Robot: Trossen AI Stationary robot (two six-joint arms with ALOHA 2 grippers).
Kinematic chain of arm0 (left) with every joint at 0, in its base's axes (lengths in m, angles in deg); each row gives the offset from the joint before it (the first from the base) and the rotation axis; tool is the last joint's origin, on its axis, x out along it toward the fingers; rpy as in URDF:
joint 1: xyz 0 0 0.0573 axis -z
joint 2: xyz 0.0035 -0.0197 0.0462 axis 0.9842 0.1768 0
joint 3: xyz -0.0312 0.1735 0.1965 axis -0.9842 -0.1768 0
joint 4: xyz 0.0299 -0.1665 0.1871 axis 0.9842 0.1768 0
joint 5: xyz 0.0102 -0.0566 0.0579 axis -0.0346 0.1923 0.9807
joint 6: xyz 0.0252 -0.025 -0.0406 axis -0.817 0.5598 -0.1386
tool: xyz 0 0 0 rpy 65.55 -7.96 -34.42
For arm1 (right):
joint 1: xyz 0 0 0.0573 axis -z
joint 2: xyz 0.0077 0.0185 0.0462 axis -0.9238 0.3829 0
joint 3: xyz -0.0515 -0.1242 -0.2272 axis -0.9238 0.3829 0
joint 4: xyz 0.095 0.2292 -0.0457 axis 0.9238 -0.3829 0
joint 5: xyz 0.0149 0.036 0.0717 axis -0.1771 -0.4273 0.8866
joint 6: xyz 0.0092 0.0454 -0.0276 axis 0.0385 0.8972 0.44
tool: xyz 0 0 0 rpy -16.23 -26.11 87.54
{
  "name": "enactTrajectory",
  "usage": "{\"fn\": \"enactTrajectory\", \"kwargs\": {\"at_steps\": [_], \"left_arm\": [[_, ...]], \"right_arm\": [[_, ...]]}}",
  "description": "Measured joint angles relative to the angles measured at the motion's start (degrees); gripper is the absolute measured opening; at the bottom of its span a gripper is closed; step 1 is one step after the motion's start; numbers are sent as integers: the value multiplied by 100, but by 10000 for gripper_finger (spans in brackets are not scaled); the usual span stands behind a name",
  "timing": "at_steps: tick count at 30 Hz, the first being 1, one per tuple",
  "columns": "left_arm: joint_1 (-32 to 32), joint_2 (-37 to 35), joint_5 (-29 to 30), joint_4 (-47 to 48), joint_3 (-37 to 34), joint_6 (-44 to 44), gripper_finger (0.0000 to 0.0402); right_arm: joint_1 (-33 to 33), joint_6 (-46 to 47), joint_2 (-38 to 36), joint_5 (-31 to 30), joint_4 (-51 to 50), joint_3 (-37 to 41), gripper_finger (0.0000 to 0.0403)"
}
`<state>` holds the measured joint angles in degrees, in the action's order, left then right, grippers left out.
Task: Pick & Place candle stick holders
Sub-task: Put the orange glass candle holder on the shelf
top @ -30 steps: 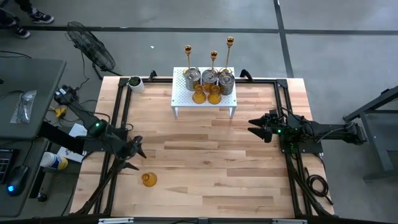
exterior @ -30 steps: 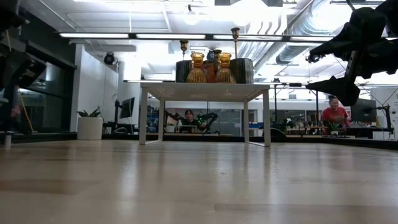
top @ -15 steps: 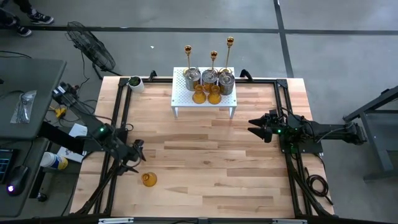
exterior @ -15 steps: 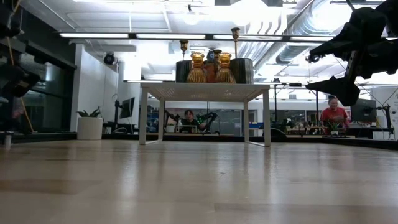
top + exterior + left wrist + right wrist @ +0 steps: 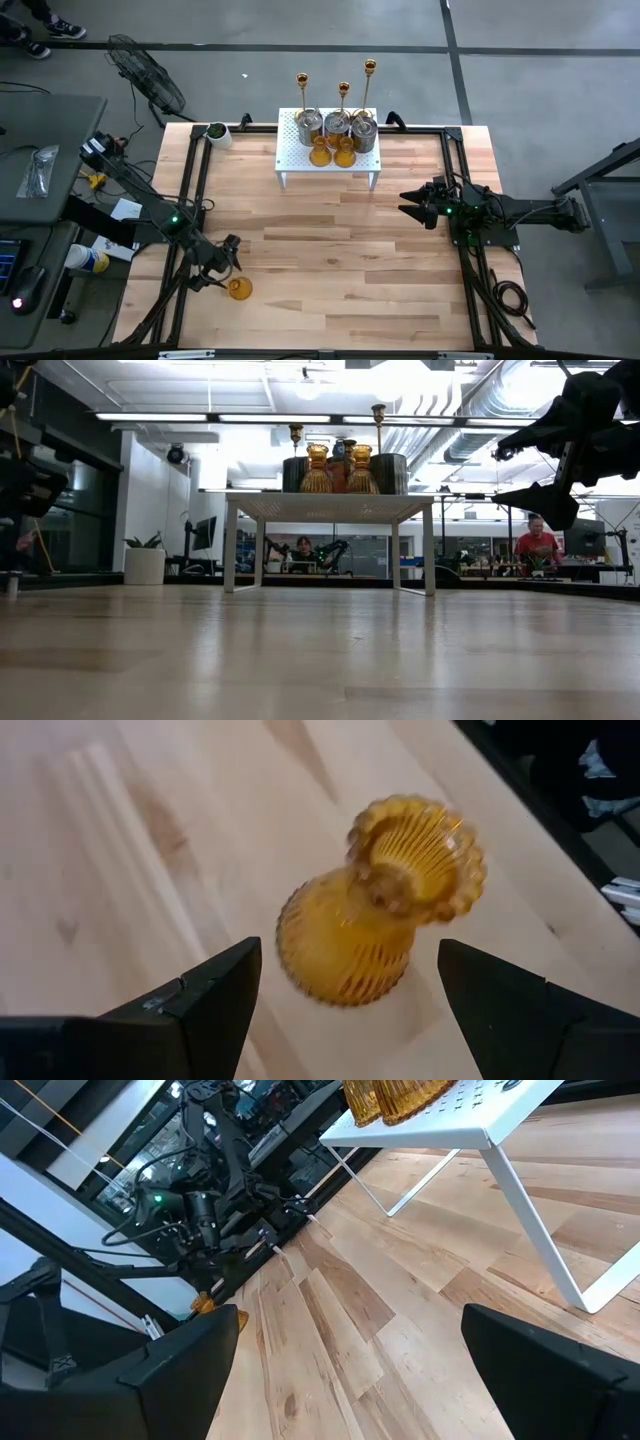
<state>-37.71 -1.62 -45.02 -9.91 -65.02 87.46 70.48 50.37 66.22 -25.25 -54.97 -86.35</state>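
Note:
My fingers are short of the amber candle holder's ribbed base [image 5: 240,288] [image 5: 335,960] and would miss if I closed now. My left gripper should first move toward the candle holder's base, then close on it.
One amber glass candle stick holder [image 5: 239,289] [image 5: 380,900] stands upright on its ribbed base on the table, near the left front. My left gripper [image 5: 226,263] [image 5: 347,965] is open just short of it, tilted down, one finger to each side of it, touching nothing. The other holders are on the white rack [image 5: 290,165] at the far middle: two amber ones [image 5: 332,153], three silver cups [image 5: 337,126] and three gold sticks [image 5: 344,95]. My right gripper [image 5: 412,203] [image 5: 345,1370] waits open at the table's right side.
A white cup with dark contents [image 5: 217,132] sits at the far left corner. Black frame rails [image 5: 192,190] run along the table's left and right sides. In the low view, the rack [image 5: 330,506] stands on thin legs, and people sit in the room beyond.
My left gripper has moved toward the table's near edge and a little right, sinking and tipping downward, up to the lone amber holder. Its fingers have kept their gap. The holder has stayed in place.

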Motion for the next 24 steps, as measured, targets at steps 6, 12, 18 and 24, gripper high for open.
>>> {"fn": "enactTrajectory", "kwargs": {"at_steps": [6, 12, 18, 24], "left_arm": [[-1, 549, -123, -711, 0, -104, 298], [-6, 1084, -202, -1477, 0, -225, 298], [-9, 1479, -192, -2040, 0, -317, 298], [-9, 1614, -30, -2204, 0, -319, 277]], "right_arm": [[1, 0, 0, 0, -2, 0, 375], [1, 0, 0, 0, 0, 0, 375], [1, 0, 0, 2, 0, 0, 375], [-1, 0, 0, 2, -1, 0, 375]]}}
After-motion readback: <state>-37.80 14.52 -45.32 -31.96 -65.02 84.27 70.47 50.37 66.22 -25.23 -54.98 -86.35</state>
